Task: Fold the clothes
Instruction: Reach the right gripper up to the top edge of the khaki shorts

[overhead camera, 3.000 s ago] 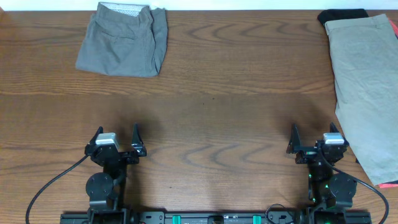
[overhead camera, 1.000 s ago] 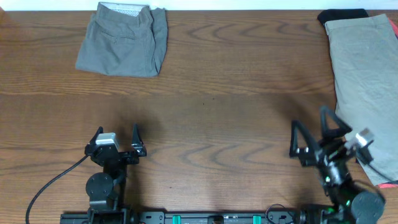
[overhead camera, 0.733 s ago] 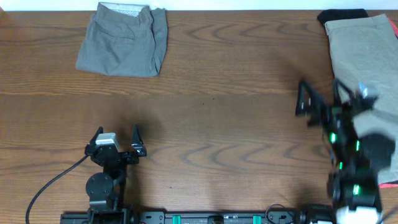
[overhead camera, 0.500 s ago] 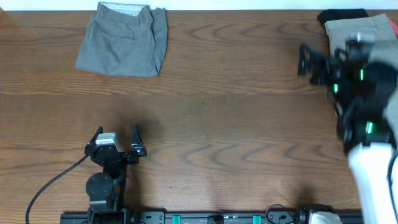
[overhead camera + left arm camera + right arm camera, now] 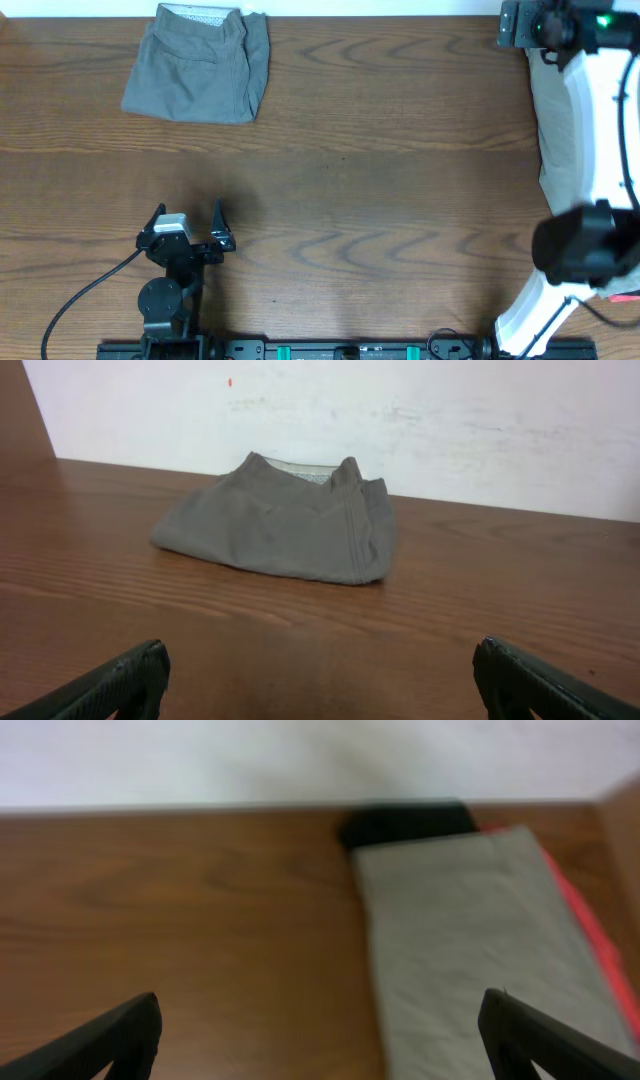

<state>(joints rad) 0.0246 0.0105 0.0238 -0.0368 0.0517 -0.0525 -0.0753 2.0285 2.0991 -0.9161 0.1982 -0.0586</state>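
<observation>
My right gripper grabs the khaki shorts by their edge facing the open table next, to draw them off the pile for folding.
Darker grey shorts (image 5: pixel 198 65) lie folded at the table's far left, and the left wrist view shows these grey shorts (image 5: pixel 280 525) ahead. My left gripper (image 5: pixel 187 222) rests near the front edge, open and empty, far from them; its fingertips (image 5: pixel 125 680) stand wide apart. Pale khaki shorts (image 5: pixel 470 940) lie flat along the right side on a black piece (image 5: pixel 405 823) and a red piece (image 5: pixel 590 930). My right gripper (image 5: pixel 320 1040) hovers open above the khaki shorts' left edge, holding nothing. From overhead my right arm (image 5: pixel 590 120) covers most of the khaki shorts (image 5: pixel 553 120).
The wooden table (image 5: pixel 380 150) runs back to a white wall (image 5: pixel 450 420). A red corner (image 5: pixel 625 297) shows at the right edge near the front. A black cable (image 5: pixel 85 300) trails from the left gripper.
My right arm has swung from the front right up to the far right corner, over the pile of clothes, jaws still open. The left arm and the grey shorts have not moved.
</observation>
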